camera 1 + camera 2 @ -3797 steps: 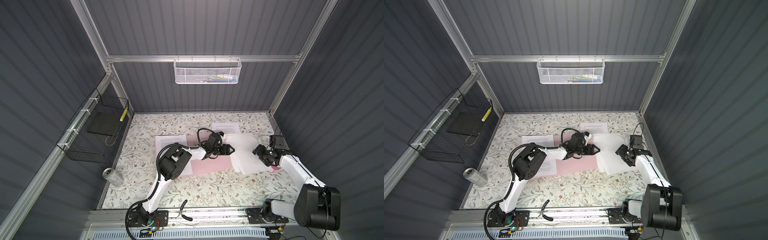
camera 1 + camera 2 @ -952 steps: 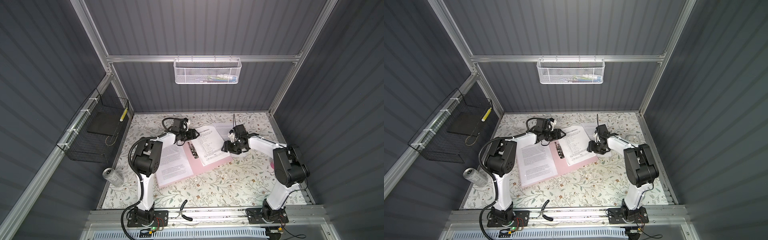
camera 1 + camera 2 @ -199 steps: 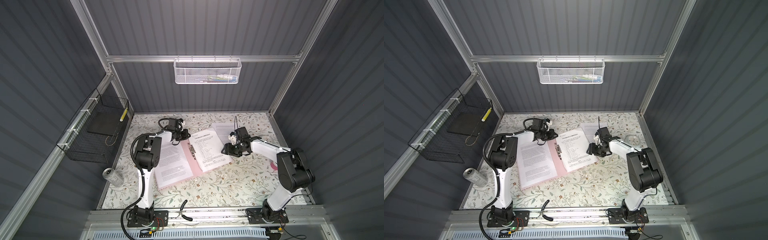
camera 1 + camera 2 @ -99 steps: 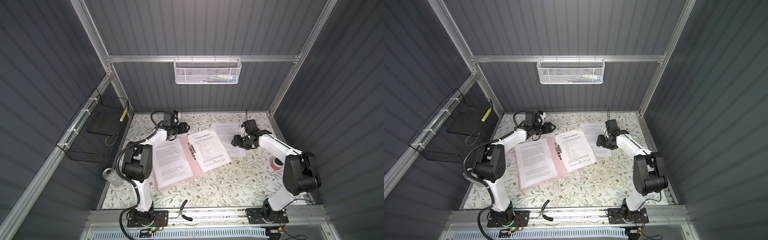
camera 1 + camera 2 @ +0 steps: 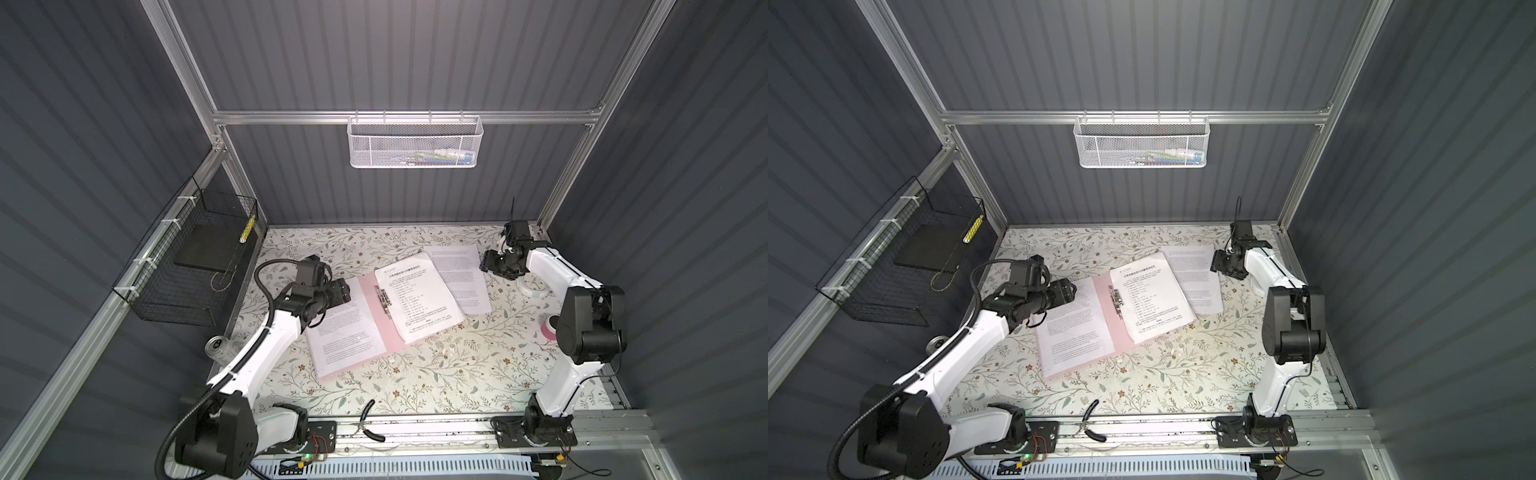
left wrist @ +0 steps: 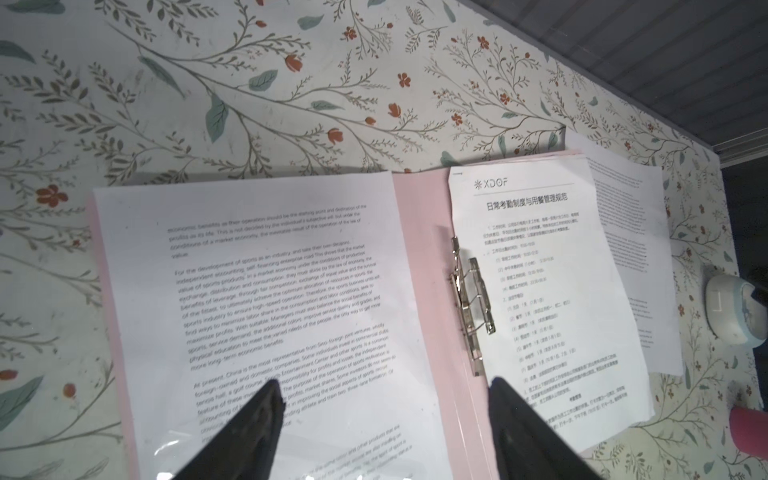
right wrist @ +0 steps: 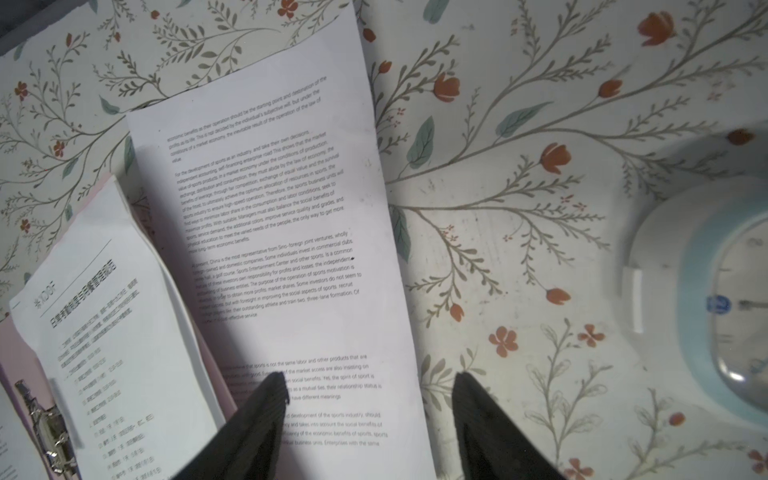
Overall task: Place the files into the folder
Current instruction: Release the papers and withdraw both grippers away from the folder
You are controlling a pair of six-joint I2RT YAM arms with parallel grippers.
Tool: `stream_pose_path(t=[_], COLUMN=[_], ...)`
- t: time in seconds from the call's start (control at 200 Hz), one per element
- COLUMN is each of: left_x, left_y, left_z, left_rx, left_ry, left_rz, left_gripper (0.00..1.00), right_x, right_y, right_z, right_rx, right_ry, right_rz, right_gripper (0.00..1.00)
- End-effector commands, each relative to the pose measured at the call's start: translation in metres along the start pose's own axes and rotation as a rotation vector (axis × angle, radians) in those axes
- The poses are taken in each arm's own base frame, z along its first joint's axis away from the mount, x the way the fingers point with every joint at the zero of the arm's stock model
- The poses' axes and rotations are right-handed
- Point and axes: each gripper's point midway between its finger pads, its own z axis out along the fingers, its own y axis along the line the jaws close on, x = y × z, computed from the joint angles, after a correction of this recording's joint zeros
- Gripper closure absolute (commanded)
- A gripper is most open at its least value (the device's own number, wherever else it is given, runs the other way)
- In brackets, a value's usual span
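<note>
My right gripper grabs the table sheet's long edge [image 5: 485, 290] farthest from the folder next, so its opposite edge goes in beside the clip [image 5: 383, 300].
The pale pink folder [image 5: 368, 305] [image 5: 1102, 305] lies open on the floral table, with its silver clip [image 5: 383, 300] [image 6: 471, 303] along the spine. Of the files, one text sheet [image 5: 349, 332] rests on the folder's left half. A sheet with a bold heading [image 5: 417, 297] [image 6: 540, 291] lies askew on the right half. A third sheet [image 5: 463, 270] [image 7: 282, 216] lies on the table, partly under the headed one. My left gripper [image 5: 343, 291] [image 6: 384, 386] hovers open over the left sheet's far end. My right gripper [image 5: 488, 266] [image 7: 370, 378] stands open over the third sheet's right edge, holding nothing.
A white and pale blue round object [image 5: 534, 286] and a pink roll [image 5: 548, 328] sit by the right arm. A can [image 5: 218, 349] stands at the table's left edge. A black wire basket [image 5: 195, 266] hangs on the left wall. Pliers [image 5: 368, 419] lie on the front rail.
My left gripper has opened wide and drawn back from the folder's far edge toward the front. My right gripper has moved toward the back, off the headed sheet.
</note>
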Motion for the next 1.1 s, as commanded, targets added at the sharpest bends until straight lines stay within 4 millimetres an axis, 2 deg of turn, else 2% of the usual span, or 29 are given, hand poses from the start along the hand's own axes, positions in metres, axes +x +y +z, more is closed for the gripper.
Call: stream_pose_path(t=[0.0,0.17,0.19,0.29,0.525,1.096], left_x=[0.008,0.03,0.033,0.039,0.035,0.036], left_y=[-0.006,-0.012,-0.013,-0.014,-0.018,-0.02], left_z=[-0.004,0.011,0.014,0.024,0.036,0.057], left_rx=[0.056,0.125,0.135,0.155,0.167,0.177], left_ry=[-0.001,0.08,0.088,0.113,0.115,0.143], left_rz=[0.018,0.005,0.0,-0.008,0.008,0.018], left_gripper=[0.21,0.22,0.22,0.23,0.24,0.25], right_x=[0.002,0.013,0.015,0.021,0.02,0.023], right_y=[-0.007,0.0,0.005,0.005,-0.003,0.002], right_z=[0.009,0.031,0.032,0.042,0.05,0.062], right_rx=[-0.015,-0.137,-0.176,-0.185,-0.16,-0.199], right_ry=[0.055,0.17,0.188,0.234,0.261,0.319], right_rz=[0.012,0.019,0.025,0.025,0.046,0.057], right_gripper=[0.37,0.4,0.41,0.43,0.43,0.45])
